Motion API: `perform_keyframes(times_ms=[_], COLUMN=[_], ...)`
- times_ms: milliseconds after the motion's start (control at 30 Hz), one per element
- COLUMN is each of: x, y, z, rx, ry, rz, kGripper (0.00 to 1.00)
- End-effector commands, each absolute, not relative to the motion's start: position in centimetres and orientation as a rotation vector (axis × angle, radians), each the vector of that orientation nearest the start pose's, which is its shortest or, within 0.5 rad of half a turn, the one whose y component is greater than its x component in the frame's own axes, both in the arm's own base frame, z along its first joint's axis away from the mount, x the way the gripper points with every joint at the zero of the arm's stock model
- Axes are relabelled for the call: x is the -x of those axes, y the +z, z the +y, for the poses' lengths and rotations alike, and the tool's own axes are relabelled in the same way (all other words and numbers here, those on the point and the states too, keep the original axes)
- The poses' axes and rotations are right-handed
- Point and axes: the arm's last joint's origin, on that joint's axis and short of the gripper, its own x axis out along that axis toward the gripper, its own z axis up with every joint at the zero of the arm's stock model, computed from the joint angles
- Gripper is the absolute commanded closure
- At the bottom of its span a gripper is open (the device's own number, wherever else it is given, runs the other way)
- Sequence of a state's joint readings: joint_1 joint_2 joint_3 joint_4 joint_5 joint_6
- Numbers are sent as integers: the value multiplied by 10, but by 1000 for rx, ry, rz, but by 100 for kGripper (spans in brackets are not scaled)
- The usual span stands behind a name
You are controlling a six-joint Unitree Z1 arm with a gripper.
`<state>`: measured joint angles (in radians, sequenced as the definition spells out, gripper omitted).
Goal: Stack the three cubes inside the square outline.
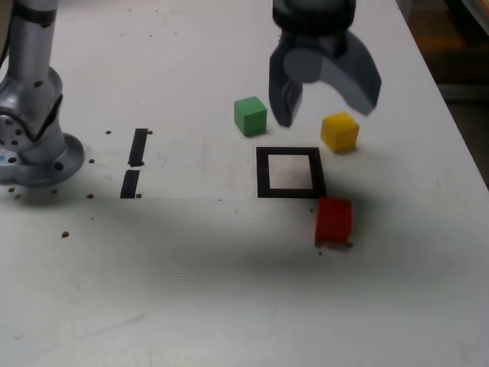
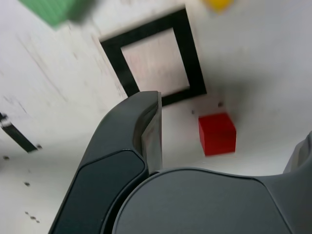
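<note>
My gripper picks up the red cube [image 1: 334,220] by its opposite sides next, to start the stack inside the square outline [image 1: 262,173].
The three cubes lie apart on the white table, none inside the square outline [image 1: 262,173]. The green cube [image 1: 250,116] sits just beyond the outline's far-left corner in the exterior view. At the far right of it is the yellow cube [image 1: 340,131]. Just off the near-right corner is the red cube [image 1: 334,220]. My gripper [image 1: 325,103] hangs above the table between the green and yellow cubes, open and holding nothing. The wrist view shows the outline [image 2: 194,58], the red cube [image 2: 217,133], parts of the green cube [image 2: 53,9] and yellow cube [image 2: 218,4], and both fingers [image 2: 148,131].
The arm's base [image 1: 34,115] stands at the exterior view's left. Two short black tape strips [image 1: 138,147] [image 1: 130,183] lie between the base and the outline. The table's edge [image 1: 458,130] runs down the exterior view's right.
</note>
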<state>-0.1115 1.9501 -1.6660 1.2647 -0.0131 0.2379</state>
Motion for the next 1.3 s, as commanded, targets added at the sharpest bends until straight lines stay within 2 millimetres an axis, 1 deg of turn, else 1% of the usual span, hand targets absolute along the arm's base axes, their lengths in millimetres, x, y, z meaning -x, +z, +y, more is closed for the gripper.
perform_keyframes(times_ms=[0, 100, 233, 400, 533, 733, 867, 1000, 1133, 1267], x=[-353, -350, -347, -349, -355, -370, -382, -392, -396, -401], y=[305, 306, 305, 298, 282, 255, 241, 231, 226, 220], z=[-55, -75, -94, -111, -119, -124, -123, -118, -114, -114], rx=[-264, -259, -255, -256, -253, -247, -241, -229, -220, -215], ry=[-288, -289, -286, -280, -272, -264, -254, -241, -231, -230], rz=[1522, 1519, 1529, 1557, 1599, 1651, 1669, 1681, 1691, 1691], kGripper=[0, 0, 0, 0, 0, 1, 1, 2, 4, 6])
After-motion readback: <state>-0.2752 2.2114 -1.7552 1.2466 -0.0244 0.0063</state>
